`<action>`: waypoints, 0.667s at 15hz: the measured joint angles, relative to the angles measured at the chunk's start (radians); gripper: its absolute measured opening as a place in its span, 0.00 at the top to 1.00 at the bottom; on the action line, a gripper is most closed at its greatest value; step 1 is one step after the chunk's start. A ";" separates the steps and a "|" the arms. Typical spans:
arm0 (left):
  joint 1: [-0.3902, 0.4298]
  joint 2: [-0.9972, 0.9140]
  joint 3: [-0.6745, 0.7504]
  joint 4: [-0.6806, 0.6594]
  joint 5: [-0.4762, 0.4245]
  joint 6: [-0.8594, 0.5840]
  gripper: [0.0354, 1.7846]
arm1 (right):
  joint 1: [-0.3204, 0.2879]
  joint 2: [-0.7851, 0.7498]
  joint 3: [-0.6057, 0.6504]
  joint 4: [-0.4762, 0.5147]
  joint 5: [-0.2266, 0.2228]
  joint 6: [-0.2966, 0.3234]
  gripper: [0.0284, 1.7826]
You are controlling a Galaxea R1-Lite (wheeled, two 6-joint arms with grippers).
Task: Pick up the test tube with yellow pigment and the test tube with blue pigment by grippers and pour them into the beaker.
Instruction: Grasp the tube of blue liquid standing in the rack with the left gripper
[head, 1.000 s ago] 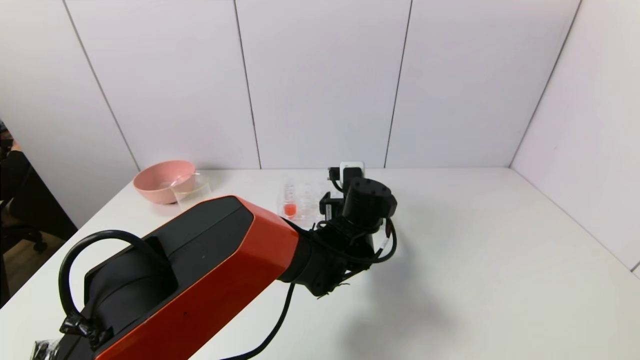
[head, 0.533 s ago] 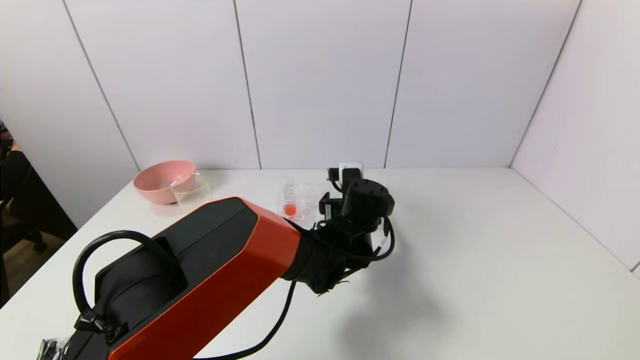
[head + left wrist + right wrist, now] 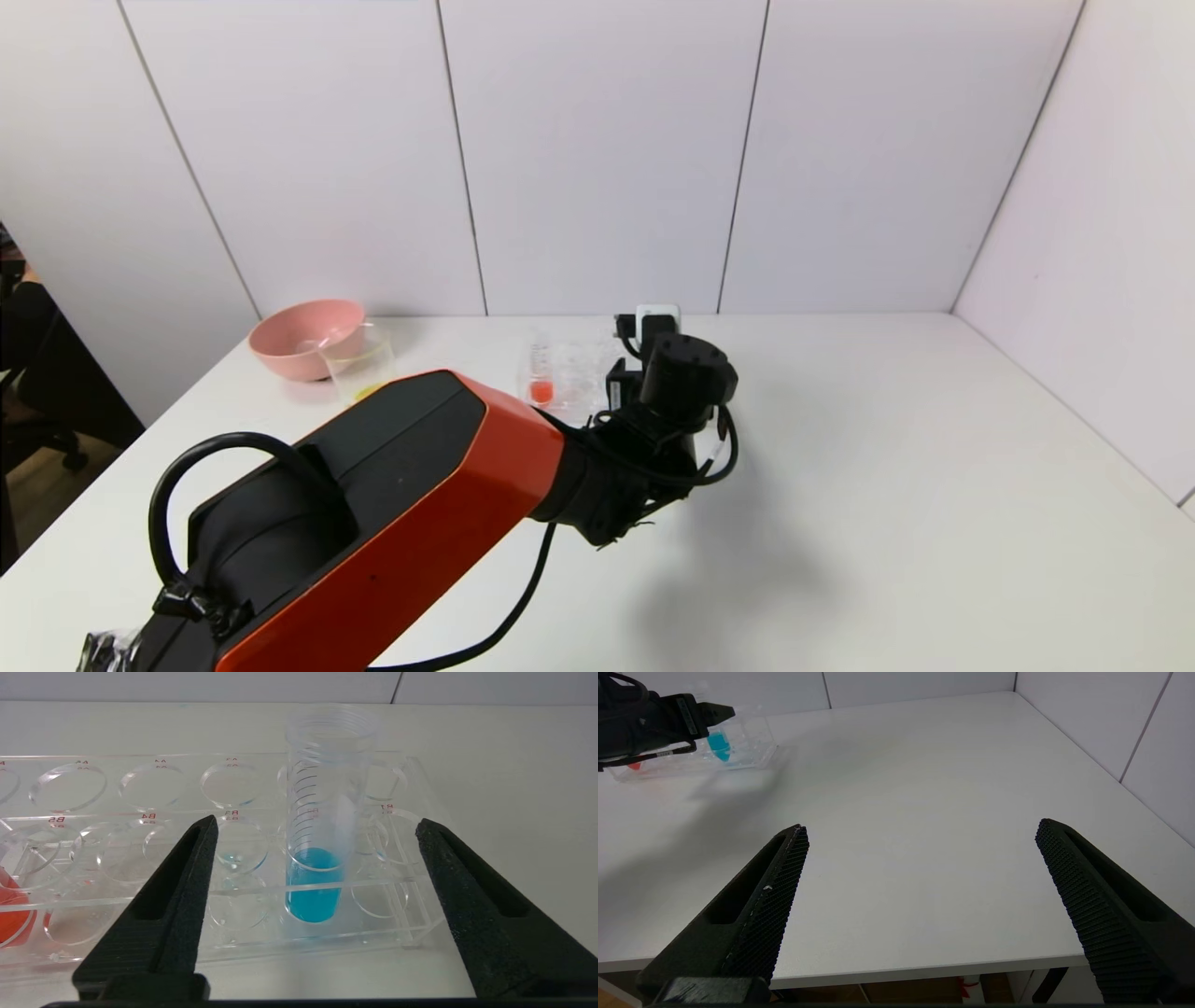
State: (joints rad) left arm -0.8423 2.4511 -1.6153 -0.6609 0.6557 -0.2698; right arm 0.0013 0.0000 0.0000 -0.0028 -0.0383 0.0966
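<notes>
The test tube's blue lower end is enclosed by the clear rack, so I will use my left gripper to grab the test tube by its exposed graduated upper body (image 3: 326,795).
The test tube with blue pigment (image 3: 314,896) stands upright in a clear tube rack (image 3: 140,788) at the table's far middle. It also shows in the right wrist view (image 3: 719,744). My left gripper (image 3: 316,822) is open just in front of the rack, one finger on each side of the tube and well clear of it. In the head view my left wrist (image 3: 686,373) hides its fingers. The beaker (image 3: 359,359) stands at the far left with a little yellow liquid at its bottom. The test tube with yellow pigment is not in view. My right gripper (image 3: 920,828) is open and empty above the table's near edge.
A pink bowl (image 3: 303,338) sits beside the beaker at the far left. A tube with red liquid (image 3: 540,387) stands at the rack's left end. White walls close the table at the back and right. My orange left arm (image 3: 401,504) crosses the near left.
My left arm's upper part has shifted a little, uncovering more of the beaker. Its wrist stays at the rack.
</notes>
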 joint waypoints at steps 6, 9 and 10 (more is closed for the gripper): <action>0.002 0.000 -0.047 0.064 0.000 0.000 0.76 | 0.000 0.000 0.000 0.000 0.000 0.000 0.00; 0.001 0.000 -0.051 0.067 0.000 -0.001 0.78 | 0.000 0.000 0.000 0.000 0.000 0.001 0.00; 0.001 0.000 -0.051 0.066 0.000 -0.001 0.78 | 0.000 0.000 0.000 0.000 0.000 0.000 0.00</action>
State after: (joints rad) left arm -0.8417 2.4515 -1.6660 -0.5945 0.6557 -0.2709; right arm 0.0013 0.0000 0.0000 -0.0028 -0.0383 0.0970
